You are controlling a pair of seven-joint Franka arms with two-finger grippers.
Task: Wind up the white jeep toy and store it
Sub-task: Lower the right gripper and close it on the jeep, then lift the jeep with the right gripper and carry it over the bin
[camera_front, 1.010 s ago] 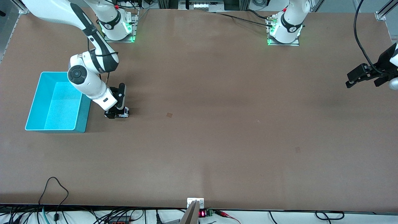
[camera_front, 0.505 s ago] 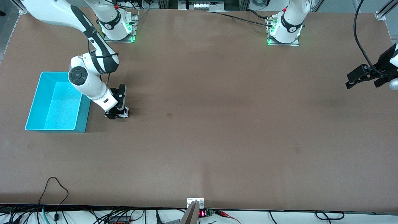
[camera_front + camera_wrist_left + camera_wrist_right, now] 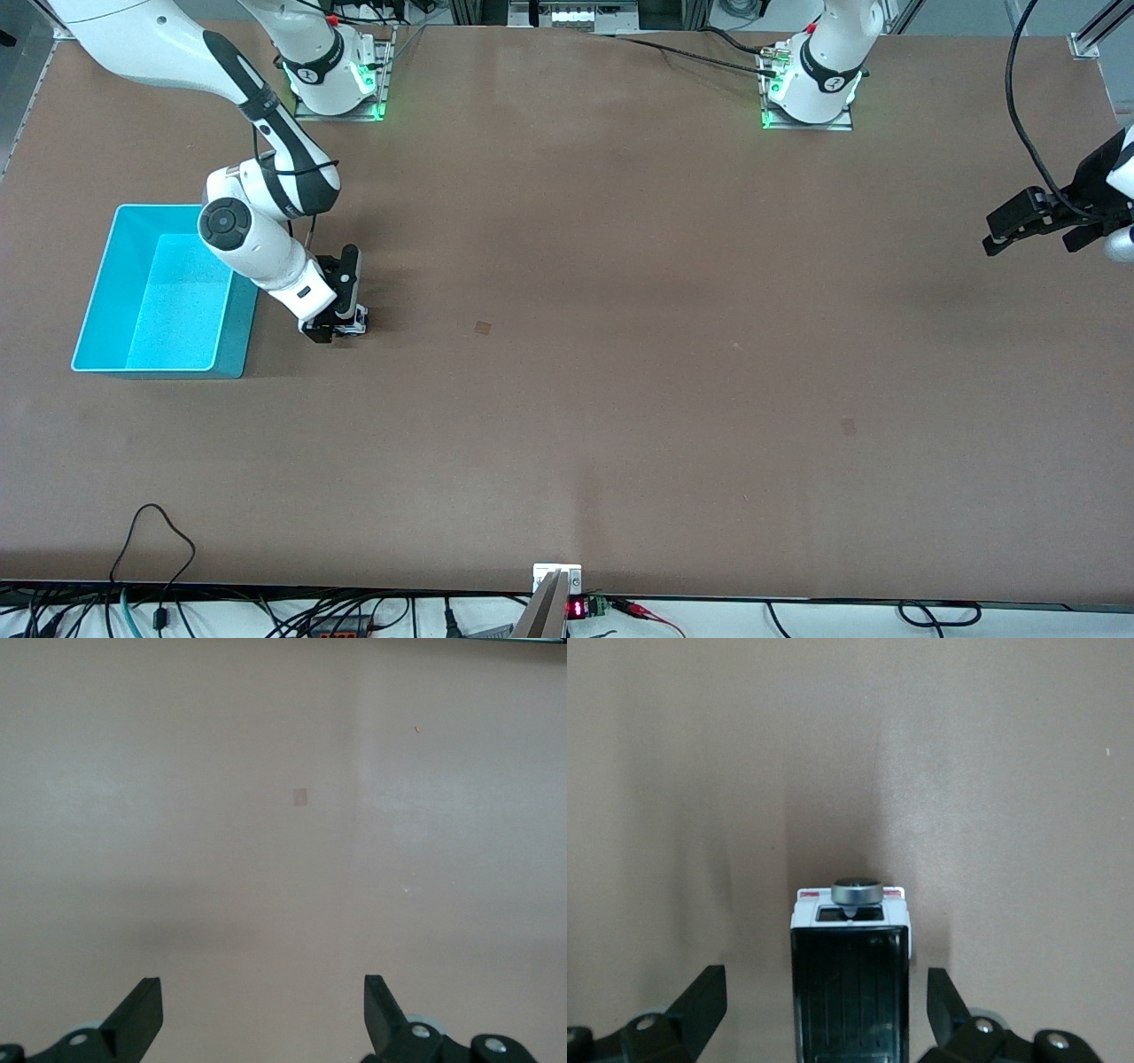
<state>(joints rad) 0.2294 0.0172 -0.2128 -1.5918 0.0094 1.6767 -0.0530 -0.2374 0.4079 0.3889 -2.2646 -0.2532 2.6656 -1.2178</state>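
My right gripper's fingers reach down on either side of the jeep's black roof (image 3: 850, 988), below its spare wheel (image 3: 857, 891). My right gripper should close on the jeep now.
The white jeep toy (image 3: 355, 322) stands on the brown table beside the turquoise bin (image 3: 99, 285), toward the right arm's end. My right gripper (image 3: 335, 330) is down around it, open. In the right wrist view the jeep's black roof (image 3: 850, 988) lies between the two fingertips (image 3: 704, 992) with a gap on each side, and its grey spare wheel (image 3: 857, 891) points away from the wrist. My left gripper (image 3: 1032, 236) waits open over the table's edge at the left arm's end; the left gripper (image 3: 263, 992) holds nothing and sees only bare table.
The bin is empty and its long wall (image 3: 241, 332) runs close to the right arm's wrist. Two small square marks (image 3: 483, 327) (image 3: 848, 427) sit on the tabletop. A small device (image 3: 556, 580) and cables line the table edge nearest the front camera.
The right arm's elbow and wrist have shifted slightly while its gripper stays around the jeep. The left gripper has moved slightly toward the front. Both grippers remain open.
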